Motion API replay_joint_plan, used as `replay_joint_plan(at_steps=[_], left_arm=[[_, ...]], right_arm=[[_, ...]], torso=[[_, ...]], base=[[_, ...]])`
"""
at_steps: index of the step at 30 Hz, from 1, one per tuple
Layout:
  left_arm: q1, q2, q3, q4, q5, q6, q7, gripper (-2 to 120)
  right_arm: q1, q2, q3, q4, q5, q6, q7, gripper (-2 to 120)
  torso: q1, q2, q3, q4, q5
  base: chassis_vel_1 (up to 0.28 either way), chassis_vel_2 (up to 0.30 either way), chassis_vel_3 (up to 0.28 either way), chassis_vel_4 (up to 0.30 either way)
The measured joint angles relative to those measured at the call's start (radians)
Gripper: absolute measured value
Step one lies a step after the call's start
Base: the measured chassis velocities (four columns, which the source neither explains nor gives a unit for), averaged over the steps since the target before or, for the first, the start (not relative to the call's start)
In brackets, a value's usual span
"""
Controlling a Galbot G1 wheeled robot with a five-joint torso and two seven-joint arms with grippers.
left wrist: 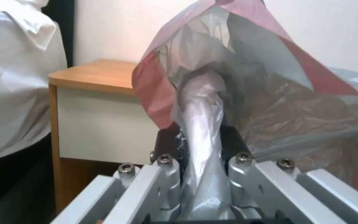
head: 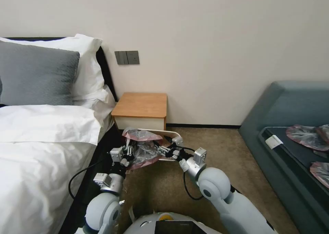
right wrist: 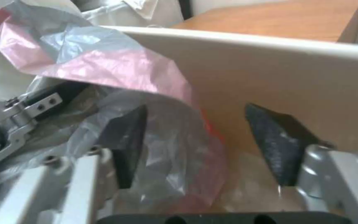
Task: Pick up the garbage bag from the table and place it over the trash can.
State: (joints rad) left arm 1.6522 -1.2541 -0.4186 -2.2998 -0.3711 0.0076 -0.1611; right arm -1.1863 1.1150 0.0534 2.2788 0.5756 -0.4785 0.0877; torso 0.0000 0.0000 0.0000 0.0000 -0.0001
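Next, my right gripper grabs the bag's raised pink rim, since the bag's film lies loose and crumpled over the bin.
The garbage bag is crumpled over the left part of the trash can, which stands on the carpet in front of the table. Its pinkish rim stands up above the bin. My left gripper is shut on a bunched fold of the bag. My right gripper is open at the bin's mouth, its fingers spread wide, with loose bag film behind and between them. The bin's beige wall rises just behind, and the table top beyond it.
A bed with white sheets runs close along my left. At the right, a blue-grey sofa carries other grey-pink bags. Open carpet lies between the bin and the sofa. A wall stands behind the table.
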Motion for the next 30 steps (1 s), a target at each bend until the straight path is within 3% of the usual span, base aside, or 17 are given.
replay_joint_plan(at_steps=[2,5,17,26,30], left_arm=[[0.001,0.002,0.0,0.0,0.0,0.0,0.0,9],[0.001,0.004,0.0,0.0,-0.002,0.0,0.0,9],[0.002,-0.004,0.002,0.005,0.0,0.017,-0.006,9],[0.006,-0.01,0.004,0.007,0.005,0.043,-0.026,9],[0.007,-0.011,0.009,0.013,0.013,0.046,-0.027,9]], right_arm=[[0.003,0.004,-0.003,-0.004,-0.005,0.003,-0.001,57],[0.007,0.012,-0.011,-0.012,-0.018,0.012,-0.003,39],[0.0,0.01,-0.012,0.001,-0.033,0.03,-0.015,0],[-0.017,0.006,0.005,0.056,-0.038,0.034,-0.027,0],[0.022,-0.022,0.05,0.081,0.026,0.007,-0.021,0]], torso=[[0.0,0.0,0.0,0.0,0.0],[0.0,0.0,0.0,0.0,0.0],[0.0,0.0,0.0,0.0,0.0],[0.0,0.0,0.0,-0.0001,0.0001],[0.0,0.0,0.0,-0.0002,0.0001]], base=[[0.0,0.0,0.0,0.0],[0.0,0.0,0.0,0.0],[0.0,0.0,0.0,0.0],[0.0,0.0,0.0,0.0],[0.0,0.0,0.0,0.0]])
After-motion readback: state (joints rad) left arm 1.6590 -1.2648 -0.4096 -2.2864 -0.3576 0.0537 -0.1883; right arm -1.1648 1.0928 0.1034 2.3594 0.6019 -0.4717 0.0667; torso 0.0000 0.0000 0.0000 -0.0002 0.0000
